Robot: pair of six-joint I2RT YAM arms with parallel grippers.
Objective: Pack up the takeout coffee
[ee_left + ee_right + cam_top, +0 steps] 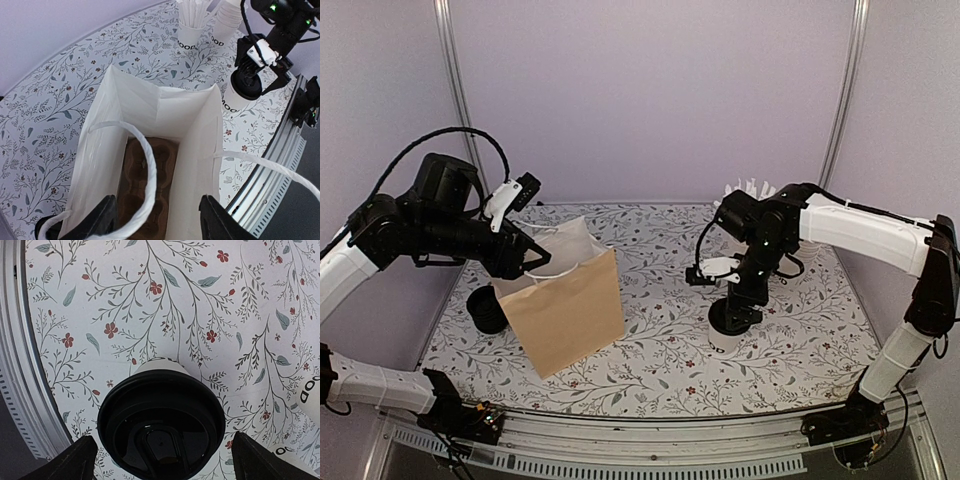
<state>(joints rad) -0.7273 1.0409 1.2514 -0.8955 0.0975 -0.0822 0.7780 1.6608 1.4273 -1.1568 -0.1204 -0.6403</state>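
Observation:
I need to close my right gripper on the black lid (728, 317) (161, 426) now, because the lid is deep between its open fingers.
A takeout coffee cup (726, 328), white with a black lid, stands on the floral table right of centre. My right gripper (734, 300) hangs just above it, open, with a finger on either side of the lid and not touching it. In the right wrist view the lid (160, 425) fills the gap of the right gripper (170, 462). The cup also shows in the left wrist view (239, 95). A stack of black lids (486, 310) stands left of the brown paper bag (568, 312). My left gripper (534, 262) is open over the bag's mouth (165, 107).
A brown cup carrier (145, 185) lies at the bottom of the bag, and a white handle loop (149, 165) arches over it. A cup of straws (191, 29) and stacked lidless cups (225, 25) stand at the back right. The metal rail (650, 440) runs along the near edge.

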